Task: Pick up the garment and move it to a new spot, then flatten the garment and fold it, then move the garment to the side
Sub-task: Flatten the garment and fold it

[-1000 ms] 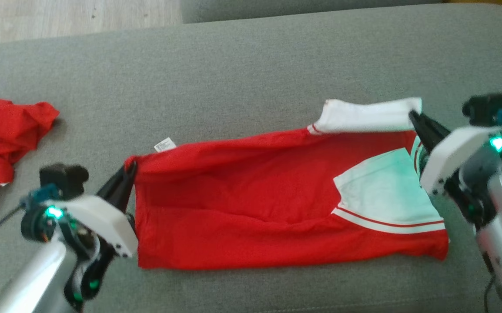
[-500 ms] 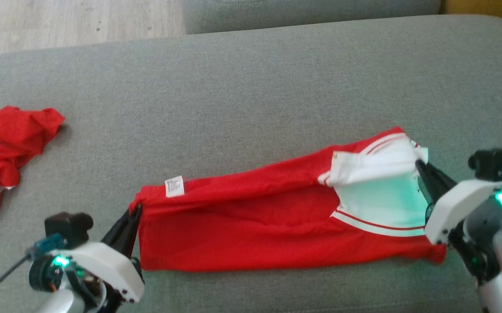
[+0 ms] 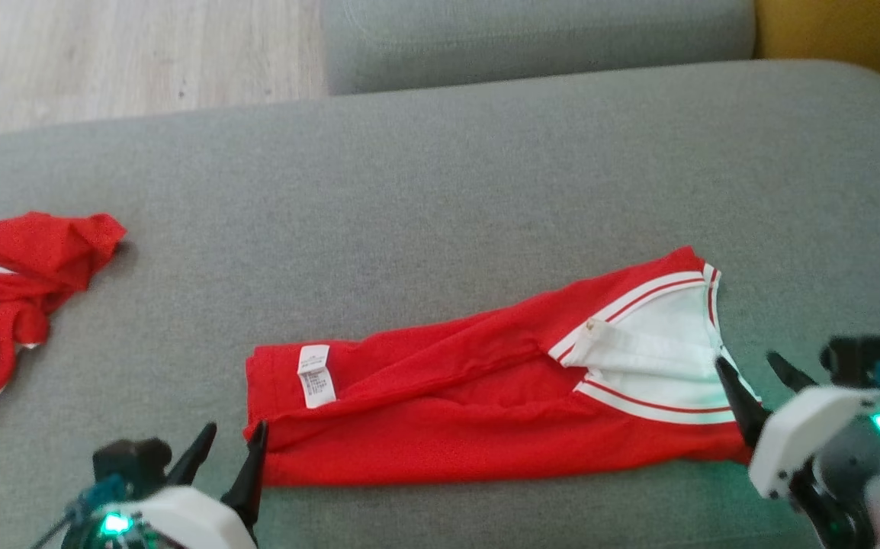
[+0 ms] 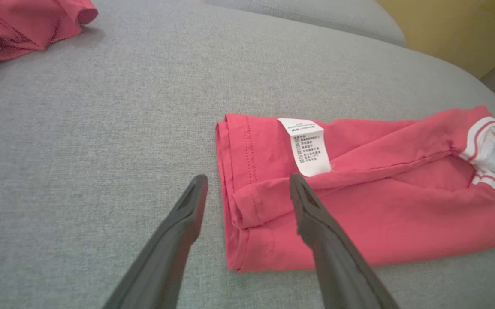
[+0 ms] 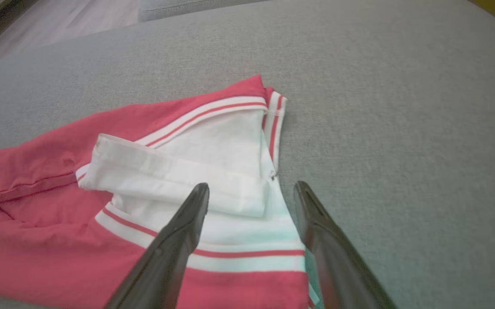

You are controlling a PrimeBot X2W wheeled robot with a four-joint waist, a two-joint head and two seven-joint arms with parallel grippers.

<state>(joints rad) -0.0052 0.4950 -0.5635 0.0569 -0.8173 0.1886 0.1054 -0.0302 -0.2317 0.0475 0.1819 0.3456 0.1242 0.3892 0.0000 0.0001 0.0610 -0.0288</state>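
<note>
The red garment needs to be picked up next by its white-striped end (image 3: 704, 340) with my right gripper. Then I can fold the garment into a compact shape.
The garment (image 3: 470, 412), red with a white striped collar end (image 3: 653, 358) and a white label (image 3: 316, 375), lies folded lengthwise in a long strip on the grey cushion (image 3: 440, 198). My left gripper (image 3: 236, 428) is open at its left end, fingertips just off the hem; in the left wrist view the left gripper (image 4: 248, 178) straddles the folded corner of the garment (image 4: 380, 214) without gripping. My right gripper (image 3: 745, 360) is open at the white end. In the right wrist view the right gripper (image 5: 252, 186) hovers over the collar flap (image 5: 174, 176), nothing held.
A second crumpled red garment (image 3: 13, 282) lies at the cushion's left edge, also in the left wrist view as a red heap (image 4: 24, 25). Wooden floor (image 3: 104, 53) and another grey cushion (image 3: 539, 34) lie beyond. A yellow surface (image 3: 852, 30) stands at far right.
Both grippers carried the garment's far edge toward the near edge, then opened and let go. The garment now rests folded. The head camera has tilted, shifting the whole picture downward.
</note>
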